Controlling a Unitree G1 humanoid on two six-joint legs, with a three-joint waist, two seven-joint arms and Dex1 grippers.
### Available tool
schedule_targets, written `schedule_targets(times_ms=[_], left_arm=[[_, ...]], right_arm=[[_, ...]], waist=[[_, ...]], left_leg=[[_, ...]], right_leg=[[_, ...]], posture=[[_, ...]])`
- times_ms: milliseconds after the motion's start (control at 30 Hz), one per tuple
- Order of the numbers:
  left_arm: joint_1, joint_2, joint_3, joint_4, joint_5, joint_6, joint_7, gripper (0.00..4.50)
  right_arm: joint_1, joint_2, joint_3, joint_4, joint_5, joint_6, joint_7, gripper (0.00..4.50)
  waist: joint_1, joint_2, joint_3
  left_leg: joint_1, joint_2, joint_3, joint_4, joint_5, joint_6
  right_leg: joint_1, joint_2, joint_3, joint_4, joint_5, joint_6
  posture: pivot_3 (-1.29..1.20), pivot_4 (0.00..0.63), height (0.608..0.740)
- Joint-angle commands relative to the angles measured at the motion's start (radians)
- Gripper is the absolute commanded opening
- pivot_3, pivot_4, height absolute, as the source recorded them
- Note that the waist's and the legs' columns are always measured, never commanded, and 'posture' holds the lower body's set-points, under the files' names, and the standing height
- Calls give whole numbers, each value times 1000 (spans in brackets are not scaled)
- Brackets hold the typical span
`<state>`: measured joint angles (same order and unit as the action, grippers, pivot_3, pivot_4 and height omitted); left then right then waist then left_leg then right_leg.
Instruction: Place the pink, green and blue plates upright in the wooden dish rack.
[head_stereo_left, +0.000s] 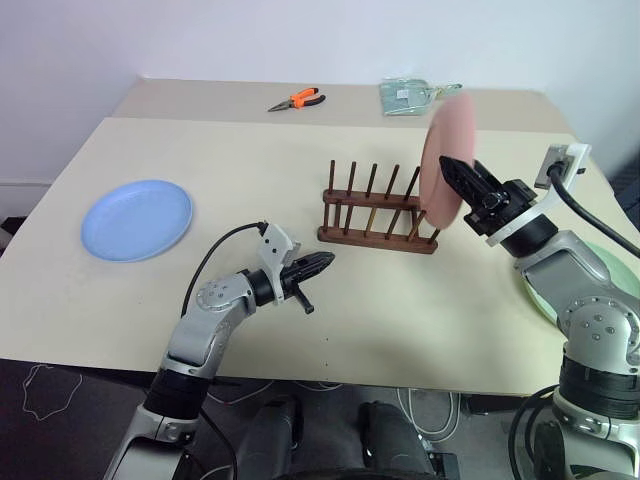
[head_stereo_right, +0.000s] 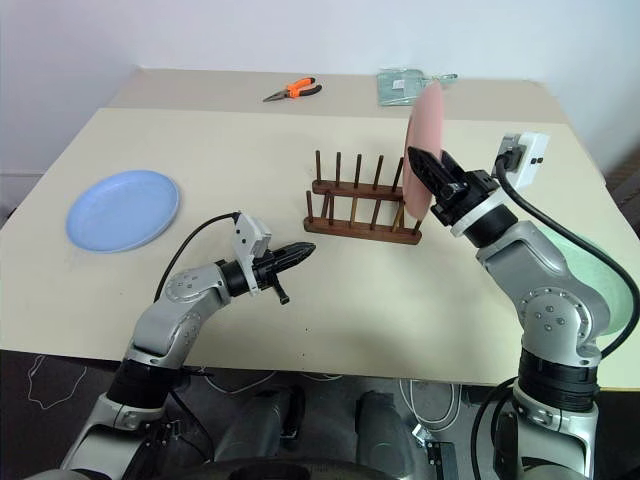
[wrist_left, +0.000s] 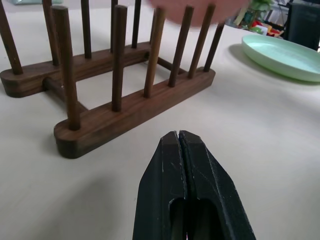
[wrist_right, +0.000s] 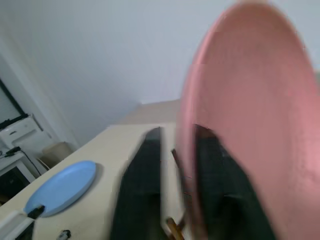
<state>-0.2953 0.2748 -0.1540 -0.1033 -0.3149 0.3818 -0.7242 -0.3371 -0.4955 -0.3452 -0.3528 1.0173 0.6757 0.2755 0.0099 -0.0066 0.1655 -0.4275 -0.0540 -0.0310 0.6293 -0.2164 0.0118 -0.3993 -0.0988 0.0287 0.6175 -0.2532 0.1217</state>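
The right gripper grabs the green plate by its thin rim (head_stereo_left: 532, 294) next, since the green plate's broad side (head_stereo_left: 614, 268) is far wider than the open fingers.
The pink plate (head_stereo_left: 445, 120) stands upright and blurred over the right end of the wooden dish rack (head_stereo_left: 375, 215), its lower rim among the last pegs. My right gripper (head_stereo_left: 446, 163) straddles that rim, and in the right wrist view its fingers (wrist_right: 142, 175) stand apart with a gap to the plate (wrist_right: 250, 125). In front of the rack and left of its middle, my left gripper (head_stereo_left: 325, 262) hovers level, shut and empty, pointing at the rack (wrist_left: 125, 107). The blue plate (head_stereo_left: 136, 219) lies flat at the far left. The green plate (wrist_left: 282, 55) lies flat at the right edge, partly behind my right arm.
Orange-handled pliers (head_stereo_left: 296, 99) and a small green dustpan (head_stereo_left: 405, 95) lie on the far part of the table. My right wrist's white camera mount (head_stereo_left: 560, 165) with a black cable sits right of the rack. The table's front edge runs just below my left arm.
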Motion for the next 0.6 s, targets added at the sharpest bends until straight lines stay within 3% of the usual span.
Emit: schedule_targets(times_ms=[33,167,333,433,600], left_arm=[[0,5,1,-44,-12,-4,-6,0],[-2,5,-4,-43,-15,1,-15,0],[-8,5,-5,-36,-15,3,-23,0],[-8,13,-15,-28,-10,3,-38,0],[-12,18,-54,-18,11,-12,-59,0]], right_arm=[[-4,-28,-28,-28,-63,-67,32,2986],[42,-104,-83,-27,-111,-95,98,2986],[246,-250,-173,-17,-212,-121,236,2986],[381,-327,-120,17,-389,-157,260,2986],[458,-338,25,85,-680,-204,148,2986]], waist=[[-1,0,0],[3,0,0],[4,0,0],[1,0,0],[-7,2,-1]], left_leg=[[0,0,0,0,0,0],[0,0,0,0,0,0],[0,0,0,0,0,1],[0,0,1,1,0,1],[1,0,1,1,0,0]], right_leg=[[0,0,0,0,0,0],[0,0,0,0,0,0],[2,0,-1,-2,0,0],[2,0,-1,-2,0,0],[2,0,0,-1,0,-1]], posture=[[0,150,738],[0,150,738],[0,150,738],[0,150,738],[0,150,738]])
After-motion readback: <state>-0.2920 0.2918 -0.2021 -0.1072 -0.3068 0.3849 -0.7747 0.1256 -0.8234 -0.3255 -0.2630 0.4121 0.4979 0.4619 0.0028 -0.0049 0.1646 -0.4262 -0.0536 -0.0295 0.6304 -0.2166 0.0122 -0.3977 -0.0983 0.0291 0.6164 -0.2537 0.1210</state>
